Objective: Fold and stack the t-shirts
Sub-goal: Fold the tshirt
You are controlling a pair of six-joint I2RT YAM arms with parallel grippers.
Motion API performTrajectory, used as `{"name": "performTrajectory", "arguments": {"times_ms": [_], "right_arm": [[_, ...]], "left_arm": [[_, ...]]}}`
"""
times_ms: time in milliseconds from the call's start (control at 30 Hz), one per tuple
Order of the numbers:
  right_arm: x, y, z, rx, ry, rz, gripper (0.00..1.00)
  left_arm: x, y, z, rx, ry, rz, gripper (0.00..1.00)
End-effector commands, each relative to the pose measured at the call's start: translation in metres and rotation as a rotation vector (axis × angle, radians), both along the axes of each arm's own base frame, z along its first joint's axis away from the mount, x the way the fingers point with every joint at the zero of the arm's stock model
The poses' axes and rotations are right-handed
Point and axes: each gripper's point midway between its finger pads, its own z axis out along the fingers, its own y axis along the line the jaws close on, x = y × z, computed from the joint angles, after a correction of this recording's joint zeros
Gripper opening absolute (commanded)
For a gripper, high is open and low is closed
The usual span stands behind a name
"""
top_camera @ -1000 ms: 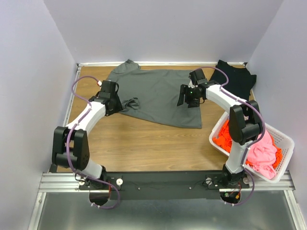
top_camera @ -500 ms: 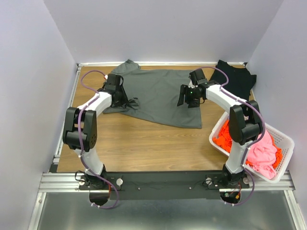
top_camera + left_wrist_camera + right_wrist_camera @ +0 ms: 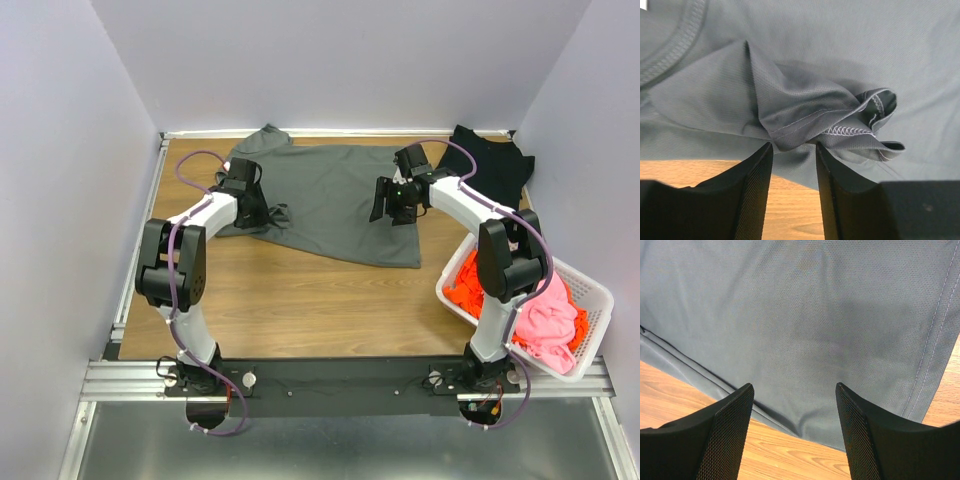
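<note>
The grey t-shirt's bunched near sleeve should next be gripped at its hem corner by the left gripper, to straighten that side of the t-shirt and fold it inward.
The dark grey t-shirt (image 3: pixel 330 195) lies spread flat on the wooden table, collar to the left. Its near sleeve (image 3: pixel 272 216) is bunched up, and it also shows in the left wrist view (image 3: pixel 840 120). My left gripper (image 3: pixel 258 208) sits at that bunch; in the left wrist view (image 3: pixel 794 145) its jaws are a little apart, with the fold just at the tips and not pinched. My right gripper (image 3: pixel 384 206) is open over the shirt's lower part (image 3: pixel 800 305), holding nothing. A black t-shirt (image 3: pixel 495 165) lies at the back right. Orange (image 3: pixel 463 285) and pink (image 3: pixel 550 320) shirts lie in the basket.
A white slatted basket (image 3: pixel 597 298) stands at the right front, beside the right arm's base. Grey walls close in the table on the left, back and right. Bare wood (image 3: pixel 300 300) lies in front of the grey shirt.
My left arm has swung back and to the right, bringing its gripper up to the bunched sleeve. The right arm has not moved.
</note>
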Motion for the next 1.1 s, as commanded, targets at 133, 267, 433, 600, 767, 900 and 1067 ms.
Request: {"name": "performTrajectory", "arguments": {"times_ms": [133, 267, 433, 600, 767, 900, 1067], "right_arm": [[0.000, -0.002, 0.010, -0.018, -0.012, -0.013, 0.73], [0.002, -0.002, 0.009, -0.023, -0.012, -0.012, 0.73], [0.002, -0.003, 0.009, -0.029, -0.014, -0.019, 0.73], [0.001, -0.012, 0.013, -0.057, -0.026, -0.041, 0.73], [-0.010, -0.037, 0.007, -0.096, 0.002, -0.101, 0.73], [-0.024, -0.063, 0.005, -0.128, 0.022, -0.166, 0.73], [-0.051, -0.084, 0.001, -0.185, 0.058, -0.213, 0.73]], "left_arm": [[0.001, 0.004, -0.013, 0.059, 0.031, -0.005, 0.48], [0.005, 0.005, -0.009, 0.084, 0.020, -0.008, 0.40], [0.006, 0.006, -0.008, 0.100, 0.024, -0.013, 0.23], [0.009, 0.008, 0.009, 0.106, -0.008, -0.002, 0.01], [0.007, 0.010, 0.019, 0.119, -0.015, -0.006, 0.00], [-0.001, 0.014, 0.033, 0.125, -0.036, 0.002, 0.00], [-0.020, 0.018, 0.048, 0.115, -0.050, 0.010, 0.00]]}}
